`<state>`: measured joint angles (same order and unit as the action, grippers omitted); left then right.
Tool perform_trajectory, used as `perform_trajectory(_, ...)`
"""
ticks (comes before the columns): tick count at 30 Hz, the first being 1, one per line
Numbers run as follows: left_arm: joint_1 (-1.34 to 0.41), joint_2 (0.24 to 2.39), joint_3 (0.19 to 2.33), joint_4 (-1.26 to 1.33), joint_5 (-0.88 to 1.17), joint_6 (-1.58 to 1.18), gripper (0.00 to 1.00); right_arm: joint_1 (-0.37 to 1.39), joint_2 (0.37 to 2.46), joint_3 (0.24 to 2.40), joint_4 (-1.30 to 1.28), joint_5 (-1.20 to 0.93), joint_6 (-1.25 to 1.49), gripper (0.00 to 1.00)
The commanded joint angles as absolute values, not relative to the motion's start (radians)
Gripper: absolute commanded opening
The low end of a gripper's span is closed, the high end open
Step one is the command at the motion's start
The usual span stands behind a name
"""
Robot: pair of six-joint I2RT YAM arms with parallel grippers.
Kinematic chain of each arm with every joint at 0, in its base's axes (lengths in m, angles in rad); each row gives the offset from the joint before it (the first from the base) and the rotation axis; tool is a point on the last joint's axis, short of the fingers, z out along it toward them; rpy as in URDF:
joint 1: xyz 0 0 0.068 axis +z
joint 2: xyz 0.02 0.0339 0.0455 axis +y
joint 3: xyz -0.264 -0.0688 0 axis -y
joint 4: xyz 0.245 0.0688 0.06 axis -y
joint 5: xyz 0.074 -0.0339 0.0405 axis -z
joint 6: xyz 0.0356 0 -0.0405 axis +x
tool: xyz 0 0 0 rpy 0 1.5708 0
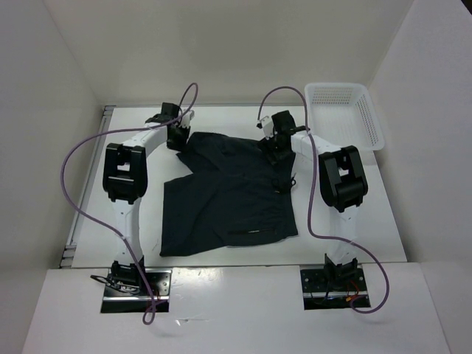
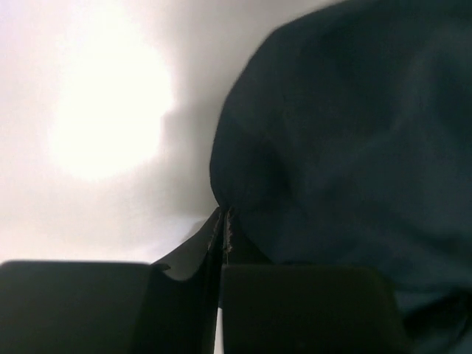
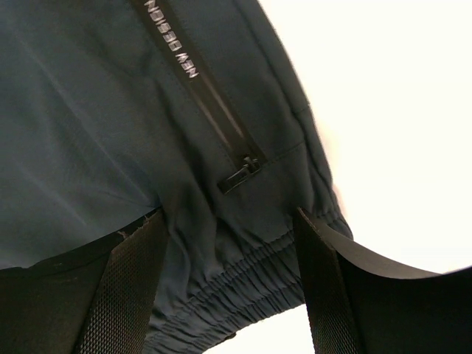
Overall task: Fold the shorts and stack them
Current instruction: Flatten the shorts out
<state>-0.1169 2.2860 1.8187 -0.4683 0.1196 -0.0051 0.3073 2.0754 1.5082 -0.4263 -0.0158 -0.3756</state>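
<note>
The shorts' far half should be folded over evenly, so my right gripper should next grab the shorts' far waistband corner beside the zipped pocket [image 3: 221, 125].
Dark shorts [image 1: 228, 199] lie spread flat on the white table, waistband to the right. My left gripper [image 1: 178, 140] is at the far left corner of the shorts. In the left wrist view it [image 2: 220, 251] is shut, with a fold of the shorts [image 2: 346, 147] pinched between the fingers. My right gripper [image 1: 274, 151] is over the far right corner. In the right wrist view it [image 3: 228, 217] is open, and its fingers straddle the elastic waistband [image 3: 243, 287] beside a zipped pocket [image 3: 221, 125].
An empty white plastic basket [image 1: 346, 110] stands at the far right corner of the table [image 1: 354, 221]. White walls close in the left, back and right sides. Purple cables loop over both arms.
</note>
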Motion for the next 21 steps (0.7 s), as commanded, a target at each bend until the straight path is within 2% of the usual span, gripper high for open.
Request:
perform_trajectory(1,-0.106,2.128,1.663,-0.575,0.057,0.000,0.00,0.313,2.039,1.571,-0.472,-0.083,-0.403,0.72)
perform_trajectory(5,-0.115,1.996,1.496,-0.563,-0.052,0.000,0.00,0.341,2.005,1.611,-0.545,-0.161,-0.445,0.72)
perform_trajectory(6,-0.115,1.984,1.496,-0.574,-0.064,0.000,0.05,0.350,1.996,1.635,-0.531,-0.161,-0.445,0.72)
perform_trajectory(8,-0.126,1.971,1.532,-0.591,-0.054,0.000,0.20,0.350,1.996,1.666,-0.503,-0.108,-0.393,0.72)
perform_trajectory(9,-0.126,1.971,1.560,-0.591,-0.022,0.000,0.40,0.350,1.996,1.675,-0.474,-0.094,-0.381,0.72)
perform_trajectory(11,-0.126,1.980,1.629,-0.591,0.027,0.000,0.51,0.337,2.011,1.695,-0.457,-0.068,-0.358,0.72)
perform_trajectory(12,-0.126,2.014,1.711,-0.581,0.082,0.000,0.62,0.328,2.026,1.695,-0.440,-0.040,-0.357,0.72)
perform_trajectory(13,-0.115,2.031,1.756,-0.581,0.109,0.000,0.66,0.328,2.042,1.695,-0.431,-0.023,-0.357,0.72)
perform_trajectory(16,-0.124,2.126,1.930,-0.581,0.181,0.000,0.71,0.308,2.075,1.695,-0.410,0.020,-0.357,0.72)
perform_trajectory(21,-0.172,2.333,2.147,-0.604,0.181,0.000,0.73,0.279,2.108,1.686,-0.400,0.060,-0.394,0.72)
